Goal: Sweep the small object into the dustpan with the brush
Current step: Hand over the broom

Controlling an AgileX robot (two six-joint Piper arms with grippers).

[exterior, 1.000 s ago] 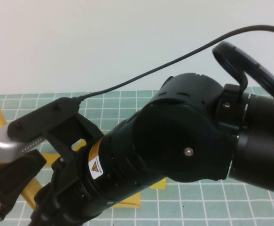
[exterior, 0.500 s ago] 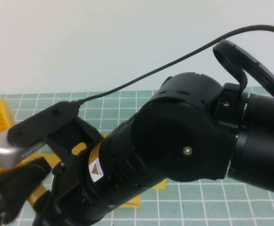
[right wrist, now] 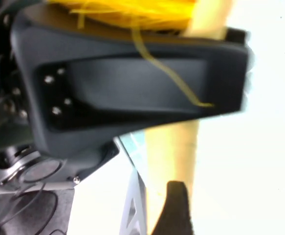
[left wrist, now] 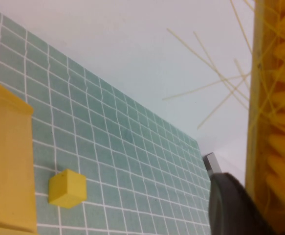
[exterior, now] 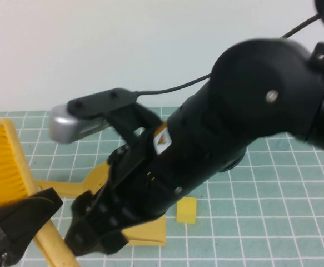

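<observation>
The black fingers of my left gripper cover the brush handle close to the bristles. My right gripper will next grab the brush by the bare handle end (exterior: 55,245).
The small pale-yellow cube (exterior: 186,210) lies on the green grid mat, just right of the dustpan's scoop (exterior: 148,233). The dustpan's handle (exterior: 67,188) points left. In the left wrist view the cube (left wrist: 67,188) sits a short gap from the scoop's edge (left wrist: 8,161). My left gripper (exterior: 14,225), at the bottom left, is shut on the brush handle (exterior: 53,242), with the bristles (exterior: 0,161) raised above it. The brush (left wrist: 274,98) fills one side of the left wrist view. My right gripper (exterior: 89,239) is well up over the dustpan's left part, and its arm hides the middle of the dustpan.
The right arm (exterior: 245,111) crosses most of the high view. A silver camera block (exterior: 73,125) is mounted on its wrist. The white wall stands behind the mat's far edge (exterior: 34,114). In the right wrist view, the left gripper's black body (right wrist: 132,88) is close in front.
My right arm has swung up and to the right, uncovering the cube and more of the dustpan. The brush's bristles have come further into view at the left.
</observation>
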